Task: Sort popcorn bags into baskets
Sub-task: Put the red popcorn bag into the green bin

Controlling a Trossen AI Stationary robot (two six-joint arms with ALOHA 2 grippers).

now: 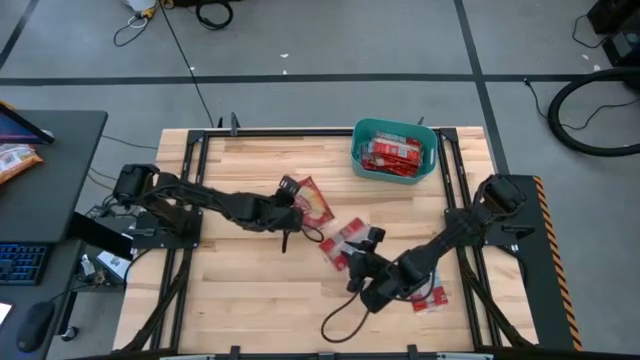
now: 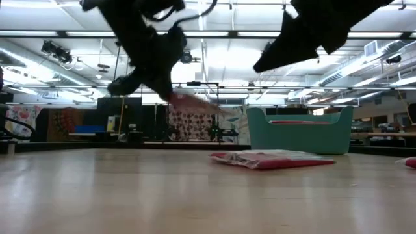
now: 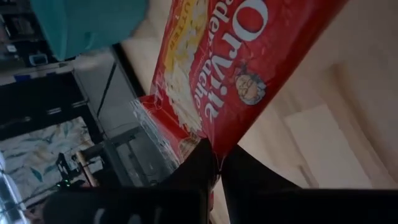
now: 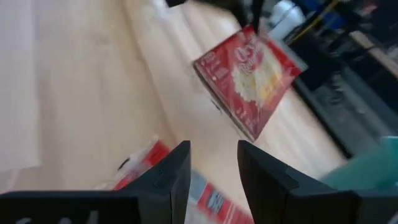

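Observation:
My right gripper should rise about 2 cm to meet the lifted bag at its lower edge [image 1: 321, 221] before it closes. My fingers are still short of it, above a flat bag.
One red popcorn bag [image 1: 312, 202] hangs above the table's middle, with my left gripper [image 1: 296, 206] shut on it; the right wrist view shows the same bag [image 4: 249, 81] in the air. The teal basket [image 1: 393, 150] stands at the far edge with several red bags inside. More bags [image 1: 343, 243] lie flat on the wood right of centre, and one [image 1: 430, 296] lies by the right arm. My right gripper [image 4: 214, 168] hovers open over the middle bags with nothing between its fingers. My left gripper pinches the bag's edge [image 3: 217, 148] between its two fingers [image 3: 200, 167]. The fingers come from the table's left, slanting down. The bag stands out beyond the fingertips, tilted and lifted clear of the table [image 2: 195, 102].
A black cable loop [image 1: 340, 322] hangs in the air from my right gripper. Black rails [image 1: 452, 170] border the wooden top on both sides. Bare wood lies at the near left [image 1: 240, 290]. A desk with a keyboard [image 1: 20, 265] stands off the table's left.

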